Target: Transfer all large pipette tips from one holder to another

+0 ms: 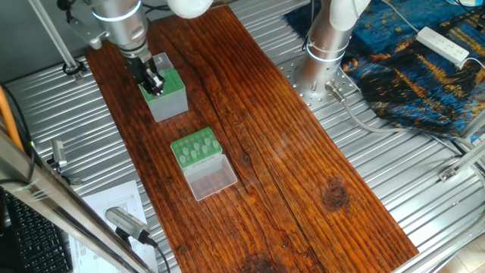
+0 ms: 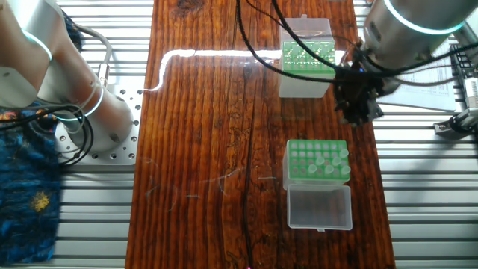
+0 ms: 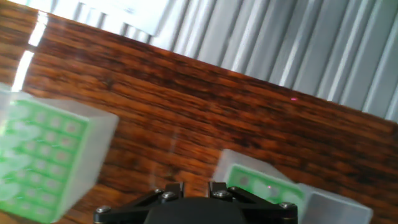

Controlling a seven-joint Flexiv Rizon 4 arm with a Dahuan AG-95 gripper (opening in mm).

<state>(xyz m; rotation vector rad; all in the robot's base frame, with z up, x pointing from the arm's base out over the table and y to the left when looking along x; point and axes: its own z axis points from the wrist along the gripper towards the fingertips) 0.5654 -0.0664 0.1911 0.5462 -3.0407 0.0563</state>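
I'll next grab the pipette tip's raised top end with my gripper to transfer it; the green plate [image 1: 173, 82] surrounds the rest.
The holder [image 1: 168, 97], a taller grey-sided box with a green top, stands at the board's far left. It also shows in the other fixed view [image 2: 306, 66] and the hand view [image 3: 46, 155]. The low green rack [image 1: 194, 147] [image 2: 317, 161] [image 3: 258, 182] holds several large pipette tips [image 1: 201, 149] [image 2: 330, 160], and its clear lid [image 1: 211, 177] [image 2: 320, 207] lies open beside it. More pale tips [image 3: 17, 134] sit in the holder. My gripper [image 1: 154, 83] [image 2: 357, 110] [image 3: 194, 188] hovers beside the holder, between the two boxes. Its fingers stand slightly apart and only wood shows between them.
Both boxes rest on a dark wooden board [image 1: 288, 167] laid over a ribbed metal table [image 1: 424, 197]. The arm's white base [image 1: 330, 34] [image 2: 71, 90] stands beside a blue cloth [image 1: 413, 64] with a power strip [image 1: 444, 44]. Papers [image 1: 114, 201] lie off the board.
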